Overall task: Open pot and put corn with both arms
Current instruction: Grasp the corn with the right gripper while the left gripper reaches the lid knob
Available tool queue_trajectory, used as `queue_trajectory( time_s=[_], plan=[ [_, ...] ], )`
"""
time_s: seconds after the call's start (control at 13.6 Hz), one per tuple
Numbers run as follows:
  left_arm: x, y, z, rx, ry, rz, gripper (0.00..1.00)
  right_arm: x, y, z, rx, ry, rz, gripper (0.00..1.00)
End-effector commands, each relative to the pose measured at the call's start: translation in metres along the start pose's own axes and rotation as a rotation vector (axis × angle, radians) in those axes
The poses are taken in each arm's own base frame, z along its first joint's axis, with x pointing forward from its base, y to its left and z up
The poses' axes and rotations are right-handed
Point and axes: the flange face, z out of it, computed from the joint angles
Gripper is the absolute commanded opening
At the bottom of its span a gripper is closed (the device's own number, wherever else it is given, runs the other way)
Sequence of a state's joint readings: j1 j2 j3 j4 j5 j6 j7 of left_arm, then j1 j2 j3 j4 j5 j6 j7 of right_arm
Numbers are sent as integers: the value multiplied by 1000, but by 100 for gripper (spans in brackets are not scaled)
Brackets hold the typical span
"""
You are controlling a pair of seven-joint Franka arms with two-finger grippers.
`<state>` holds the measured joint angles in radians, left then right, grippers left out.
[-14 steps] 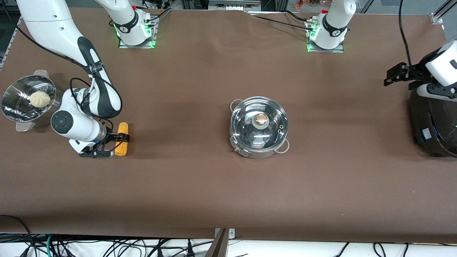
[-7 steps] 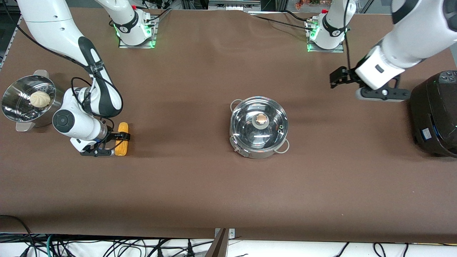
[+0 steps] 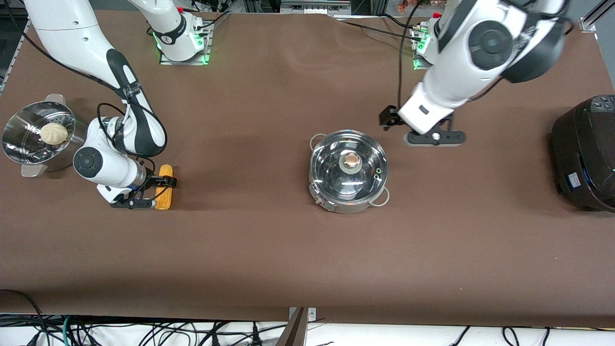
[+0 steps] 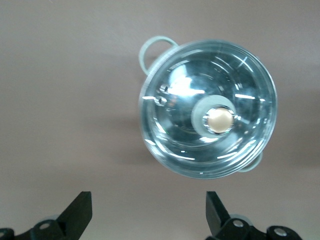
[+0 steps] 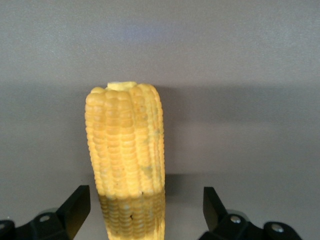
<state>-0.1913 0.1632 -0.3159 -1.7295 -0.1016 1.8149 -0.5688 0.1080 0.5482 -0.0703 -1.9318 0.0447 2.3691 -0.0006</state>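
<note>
My right gripper grabs the corn by the end [image 5: 131, 217] opposite its flat cut stub next, to get the corn into the pot.
The steel pot [image 3: 348, 192] stands mid-table with its glass lid [image 3: 331, 166] and beige knob [image 3: 352, 159] on. The pot also shows lidded in the left wrist view [image 4: 165, 125]. My left gripper [image 3: 388, 117] hangs open and empty above the table beside the pot, on the side toward the arms' bases; it is open in the left wrist view [image 4: 147, 215]. The corn [image 3: 165, 192] lies on the table toward the right arm's end. My right gripper [image 3: 162, 182] is low over it, open, one finger on each side of the cob [image 5: 125, 150], apart from it.
A perforated steamer basket [image 3: 19, 144] holding a white bun [image 3: 53, 133] stands at the right arm's end of the table. A large black cooker [image 3: 584, 154] stands at the left arm's end. Brown cloth covers the table.
My left arm has swung from over the black cooker to beside the pot. My right gripper has stayed around the corn, shifting only slightly.
</note>
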Motion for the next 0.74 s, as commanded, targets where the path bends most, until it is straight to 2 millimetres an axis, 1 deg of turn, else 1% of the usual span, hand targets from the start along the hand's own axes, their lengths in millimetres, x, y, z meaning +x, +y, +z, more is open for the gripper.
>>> queue_trajectory(
  time_s=[0.0, 0.07, 0.15, 0.22, 0.29, 0.37, 0.52, 0.66],
  plan=[
    [-3, 33, 34, -16, -10, -30, 100, -10, -1, -8, 16, 11, 0, 99],
    [-2, 43, 46, -25, -7, -22, 100, -10, -1, -8, 17, 11, 1, 78],
    [1, 50, 60, -28, 0, -14, 100, -11, -1, -8, 16, 9, 0, 54],
    [5, 55, 73, -18, 11, 2, 100, -11, -1, -7, 16, 5, 0, 38],
    [5, 64, 84, -6, 26, 26, 100, -11, -2, -6, 15, 2, -3, 23],
    [8, 68, 95, 3, 37, 41, 100, -12, -1, -5, 15, -3, -1, 15],
    [10, 74, 110, -2, 39, 51, 100, -12, -1, -4, 15, -6, -1, 4],
    [10, 82, 123, -9, 39, 63, 100, -12, -2, -4, 15, -6, -3, 2]
  ],
)
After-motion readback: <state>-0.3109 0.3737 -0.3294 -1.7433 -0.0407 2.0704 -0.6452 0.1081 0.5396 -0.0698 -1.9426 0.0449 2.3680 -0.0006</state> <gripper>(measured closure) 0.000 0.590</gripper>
